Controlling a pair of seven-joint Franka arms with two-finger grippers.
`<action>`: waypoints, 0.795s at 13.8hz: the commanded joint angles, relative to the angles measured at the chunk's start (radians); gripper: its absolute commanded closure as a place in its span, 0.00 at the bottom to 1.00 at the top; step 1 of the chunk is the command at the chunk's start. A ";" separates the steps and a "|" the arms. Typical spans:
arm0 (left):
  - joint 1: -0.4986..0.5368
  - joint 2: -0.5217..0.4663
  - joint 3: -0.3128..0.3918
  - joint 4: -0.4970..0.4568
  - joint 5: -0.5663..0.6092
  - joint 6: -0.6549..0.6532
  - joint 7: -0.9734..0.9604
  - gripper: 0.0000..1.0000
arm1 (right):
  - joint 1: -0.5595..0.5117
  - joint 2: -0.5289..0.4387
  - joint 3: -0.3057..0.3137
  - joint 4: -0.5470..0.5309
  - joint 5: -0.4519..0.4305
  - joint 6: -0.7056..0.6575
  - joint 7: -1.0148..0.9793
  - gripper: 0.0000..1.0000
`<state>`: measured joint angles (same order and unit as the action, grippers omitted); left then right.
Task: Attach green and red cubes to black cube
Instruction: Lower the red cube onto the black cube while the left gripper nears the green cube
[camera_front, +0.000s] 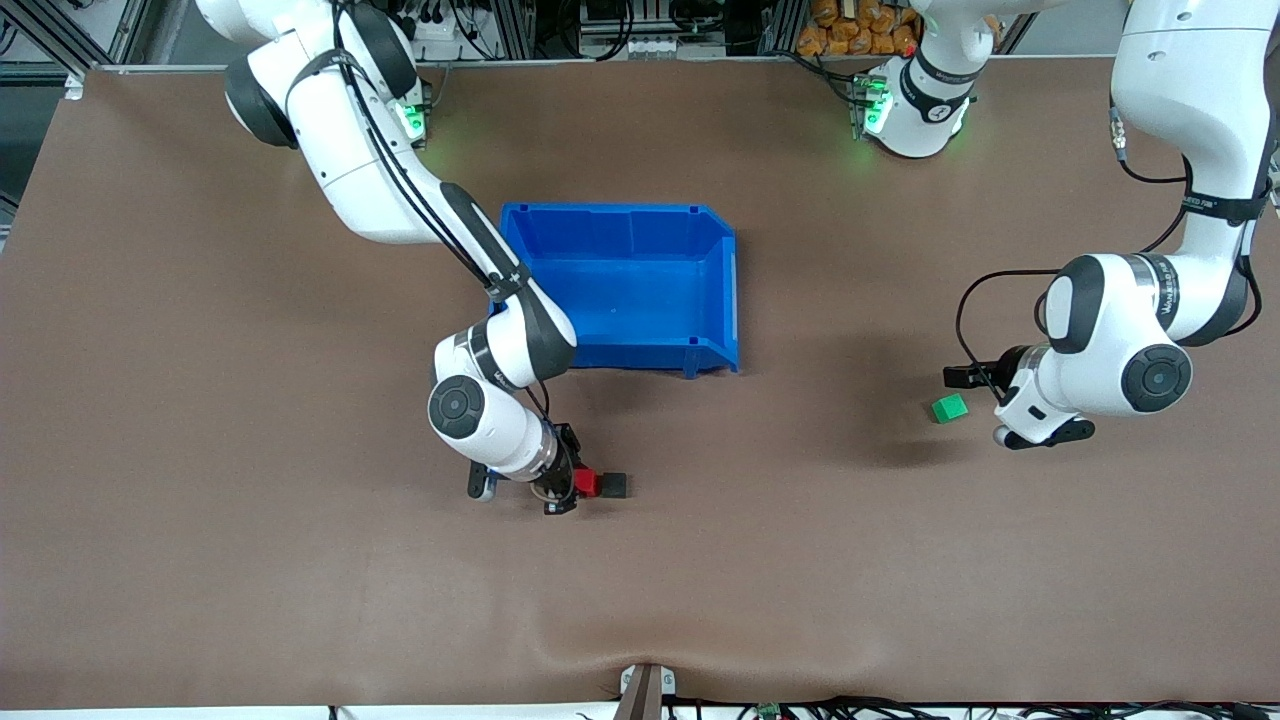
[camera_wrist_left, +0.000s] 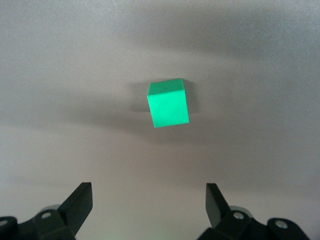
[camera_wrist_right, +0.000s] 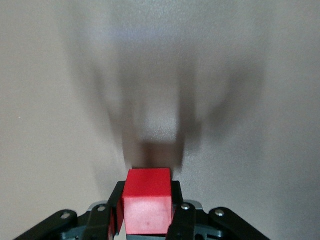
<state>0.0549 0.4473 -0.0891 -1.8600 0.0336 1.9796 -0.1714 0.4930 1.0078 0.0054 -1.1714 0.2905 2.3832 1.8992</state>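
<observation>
The red cube (camera_front: 587, 483) sits flush against the black cube (camera_front: 613, 485) in the front view, so it is time for my right gripper to open now.
My right gripper (camera_front: 578, 487) is shut on the red cube (camera_front: 587, 483), nearer to the front camera than the blue bin. The black cube (camera_front: 614, 485) sits flush against the red cube's outer face, toward the left arm's end. In the right wrist view the red cube (camera_wrist_right: 148, 206) fills the space between the right gripper's (camera_wrist_right: 148, 200) fingers, and a sliver of the black cube shows at the bottom edge. The green cube (camera_front: 949, 408) lies alone on the table near the left arm's end. My left gripper (camera_front: 990, 405) hovers beside it, open and empty. The left wrist view shows the green cube (camera_wrist_left: 168, 103) ahead of the left gripper (camera_wrist_left: 149, 192).
A blue bin (camera_front: 716, 300), open on one side, stands mid-table, farther from the front camera than the red and black cubes. The right arm's elbow reaches over its corner. Brown table surface lies between the two grippers.
</observation>
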 joint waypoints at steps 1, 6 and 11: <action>0.008 0.011 -0.006 0.010 -0.009 0.019 -0.011 0.00 | 0.012 0.029 -0.012 0.045 0.006 -0.001 0.023 1.00; 0.009 0.031 -0.006 0.013 -0.011 0.045 -0.011 0.00 | 0.018 0.037 -0.012 0.045 0.003 -0.001 0.023 1.00; 0.008 0.053 -0.006 0.013 -0.021 0.090 -0.056 0.00 | 0.019 0.038 -0.013 0.047 0.003 0.001 0.024 1.00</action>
<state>0.0571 0.4884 -0.0890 -1.8595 0.0244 2.0535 -0.2016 0.4972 1.0207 0.0049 -1.1616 0.2904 2.3836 1.8996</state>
